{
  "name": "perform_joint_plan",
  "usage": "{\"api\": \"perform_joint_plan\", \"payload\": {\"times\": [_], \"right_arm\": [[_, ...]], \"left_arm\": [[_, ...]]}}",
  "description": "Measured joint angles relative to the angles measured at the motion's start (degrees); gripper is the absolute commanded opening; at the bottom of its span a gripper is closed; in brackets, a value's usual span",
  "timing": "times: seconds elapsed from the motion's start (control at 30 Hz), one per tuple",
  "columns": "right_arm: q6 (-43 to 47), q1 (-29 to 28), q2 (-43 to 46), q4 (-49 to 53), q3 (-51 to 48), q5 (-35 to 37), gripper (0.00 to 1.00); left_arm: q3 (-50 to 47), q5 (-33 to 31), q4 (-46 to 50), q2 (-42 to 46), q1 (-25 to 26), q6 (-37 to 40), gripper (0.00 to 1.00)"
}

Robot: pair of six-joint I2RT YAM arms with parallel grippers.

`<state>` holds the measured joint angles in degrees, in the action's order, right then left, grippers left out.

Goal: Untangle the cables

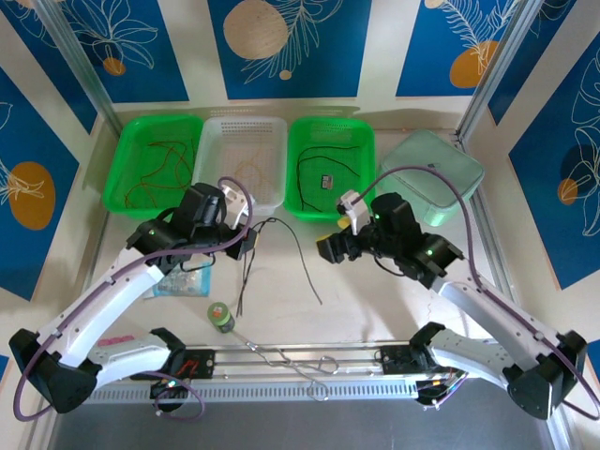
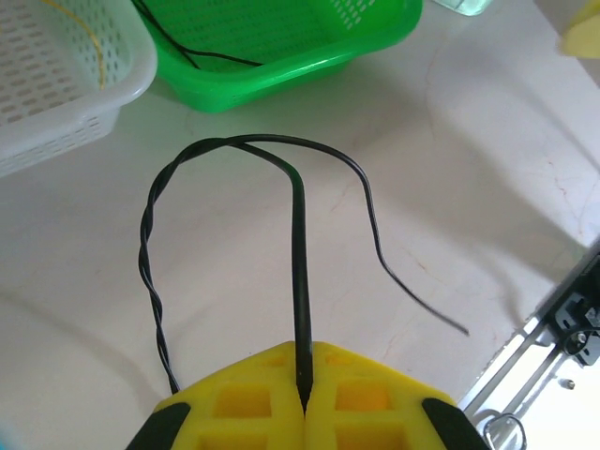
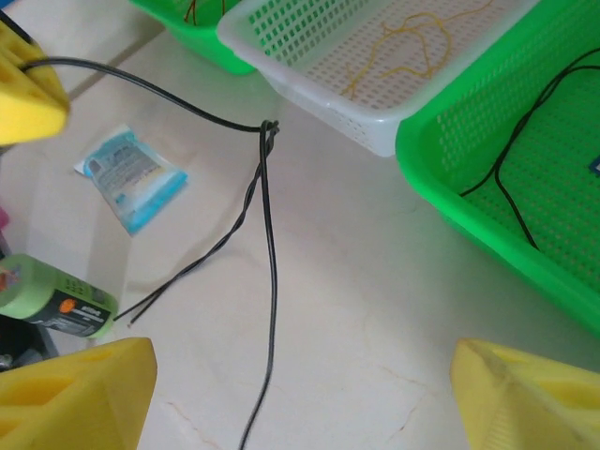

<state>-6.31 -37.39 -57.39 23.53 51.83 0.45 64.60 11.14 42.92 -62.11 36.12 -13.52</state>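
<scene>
My right gripper grabs the black cable's loose single strand (image 1: pixel 301 252) (image 3: pixel 273 295) next, free of the twisted stretch, to pull the strands apart and untangle them.
A black cable (image 2: pixel 298 244) lies on the table between the arms, one stretch twisted round a second black strand (image 2: pixel 150 272) and one loose end (image 2: pixel 422 300) trailing right. My left gripper (image 2: pixel 305 354) is shut on this cable, which runs out straight from between the yellow fingers. In the top view that gripper (image 1: pixel 250 240) sits at the cable's left end. My right gripper (image 3: pixel 300 394) is open above the table, with the cable (image 3: pixel 271 281) still away from its fingers. From above, the right gripper (image 1: pixel 328 248) hovers just right of the cable (image 1: pixel 302 267).
Along the back stand a green basket (image 1: pixel 117 183) with red cable, a white basket (image 1: pixel 208 164) with yellow-tan cable, a green basket (image 1: pixel 364 187) with black cable, and a pale green box (image 1: pixel 431 173). A blue packet (image 1: pixel 183 281), a green bottle (image 1: pixel 221 317) and a bent silver wire (image 1: pixel 291 361) lie near the front.
</scene>
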Motion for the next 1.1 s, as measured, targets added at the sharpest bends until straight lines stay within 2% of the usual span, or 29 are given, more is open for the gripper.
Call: {"api": "perform_joint_plan", "payload": {"times": [0.23,0.33,0.4,0.43,0.47,0.5,0.53,0.73,0.87,0.97,1.1], "right_arm": [[3.13,-1.42,-14.69,-6.84,1.99,-1.03,0.76],[4.35,-1.88,-21.53,-8.63,4.76,-1.27,0.66],[5.03,-2.05,-24.83,-9.16,6.64,-1.29,0.47],[5.75,-2.16,-26.1,-9.42,7.5,-1.27,0.33],[6.14,-2.34,-26.91,-9.42,8.24,-1.09,0.13],[6.51,-2.45,-27.12,-9.38,8.7,-0.98,0.03],[6.88,-2.71,-27.15,-9.31,9.14,-0.83,0.0],[8.07,-4.68,-24.0,-6.69,10.69,1.86,0.0],[7.08,-4.81,-15.3,-5.4,7.8,5.55,0.0],[5.22,-2.23,-5.88,-4.68,2.49,8.22,0.0],[1.75,5.07,5.6,-0.94,-3.74,10.99,0.0]], "left_arm": [[1.75,1.6,0.0,-0.33,0.22,-0.02,0.0],[1.9,2.01,0.02,-0.35,0.28,-0.04,0.0],[2.03,2.03,0.09,-0.35,0.28,-0.04,0.0],[2.29,2.03,0.26,-0.35,0.28,-0.04,0.0],[2.62,2.01,0.5,-0.35,0.31,-0.02,0.0],[2.84,2.01,0.63,-0.33,0.33,-0.02,0.0],[3.02,1.99,0.7,-0.26,0.33,-0.02,0.0],[3.06,0.5,1.11,1.53,0.33,0.46,0.0],[3.58,-1.88,1.31,3.45,0.31,0.61,0.0],[4.5,-3.5,1.22,4.44,0.17,0.59,0.0],[5.31,-5.44,0.81,4.9,0.07,0.59,0.0]]}}
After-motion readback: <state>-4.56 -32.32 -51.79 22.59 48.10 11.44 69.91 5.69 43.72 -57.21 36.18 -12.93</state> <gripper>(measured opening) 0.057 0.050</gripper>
